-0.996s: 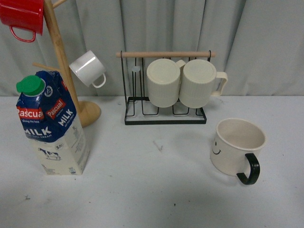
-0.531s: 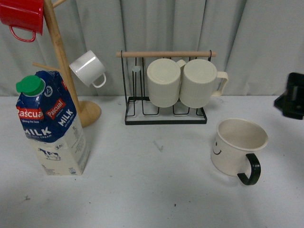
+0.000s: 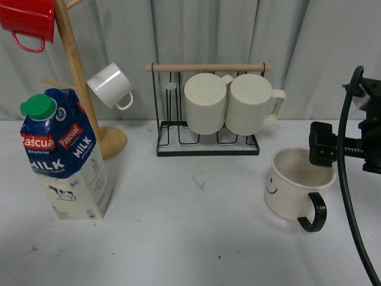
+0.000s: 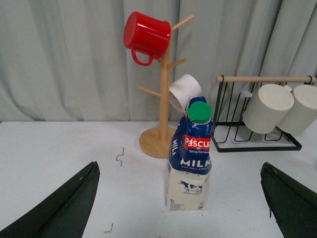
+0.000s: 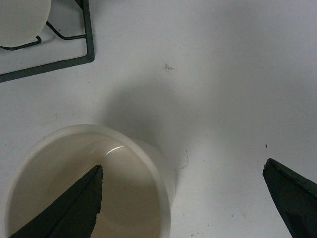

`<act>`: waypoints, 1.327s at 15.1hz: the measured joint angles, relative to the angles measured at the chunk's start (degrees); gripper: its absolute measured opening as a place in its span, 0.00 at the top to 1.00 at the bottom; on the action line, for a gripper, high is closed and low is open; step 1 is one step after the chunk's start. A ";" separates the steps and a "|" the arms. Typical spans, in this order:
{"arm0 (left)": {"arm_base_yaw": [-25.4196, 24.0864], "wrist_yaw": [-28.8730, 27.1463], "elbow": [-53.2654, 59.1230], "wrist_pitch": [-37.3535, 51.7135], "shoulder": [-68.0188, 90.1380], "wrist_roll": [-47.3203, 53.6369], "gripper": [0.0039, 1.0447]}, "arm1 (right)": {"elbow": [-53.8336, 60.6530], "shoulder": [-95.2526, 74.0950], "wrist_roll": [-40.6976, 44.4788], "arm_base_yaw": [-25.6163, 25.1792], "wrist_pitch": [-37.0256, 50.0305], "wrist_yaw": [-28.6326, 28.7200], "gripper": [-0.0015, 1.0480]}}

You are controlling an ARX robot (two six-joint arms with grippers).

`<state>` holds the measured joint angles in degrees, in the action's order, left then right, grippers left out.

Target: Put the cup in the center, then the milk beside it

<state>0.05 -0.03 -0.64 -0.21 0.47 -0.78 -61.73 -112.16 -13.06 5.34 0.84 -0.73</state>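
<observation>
My right gripper is going to hold the cup (image 3: 294,185) by its rim (image 3: 333,173) next, to put the cup in the center of the table.
The cup (image 3: 294,185), a wide cream mug with a black handle and a smiley face, stands upright at the right of the table. My right gripper (image 3: 324,149) is open at the cup's far right rim. In the right wrist view my right gripper (image 5: 183,166) straddles the rim, with one finger (image 5: 74,208) over the inside of the cup (image 5: 148,168) and the other over bare table. The milk (image 3: 62,158) stands upright at the left. In the left wrist view my left gripper (image 4: 179,166) is open and empty, with the milk (image 4: 190,163) farther ahead between the fingers.
A wooden mug tree (image 3: 80,77) holds a red mug (image 3: 27,21) and a small white mug (image 3: 110,86) behind the milk. A black wire rack (image 3: 205,146) with two ribbed cream mugs (image 3: 229,104) stands at the back centre. A grey curtain hangs behind.
My right arm has come into the front view from the right and moved left to the cup's rim. The cup and the milk have stayed in place.
</observation>
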 joint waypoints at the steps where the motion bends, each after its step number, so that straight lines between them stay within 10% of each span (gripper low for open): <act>1: 0.00 0.02 0.00 0.00 0.00 0.00 0.06 | -0.70 -0.31 -0.17 0.37 -0.55 0.00 0.06; 10: 0.00 0.02 0.00 0.00 0.00 0.00 0.06 | -0.72 -1.38 -1.33 1.46 0.00 0.59 0.97; 20: 0.00 0.02 0.00 0.00 0.00 0.00 0.06 | 0.04 7.06 -1.01 10.58 -2.95 2.62 0.97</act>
<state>0.05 -0.01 -0.64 -0.21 0.47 -0.78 -61.69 -105.10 -14.06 15.92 -2.11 1.89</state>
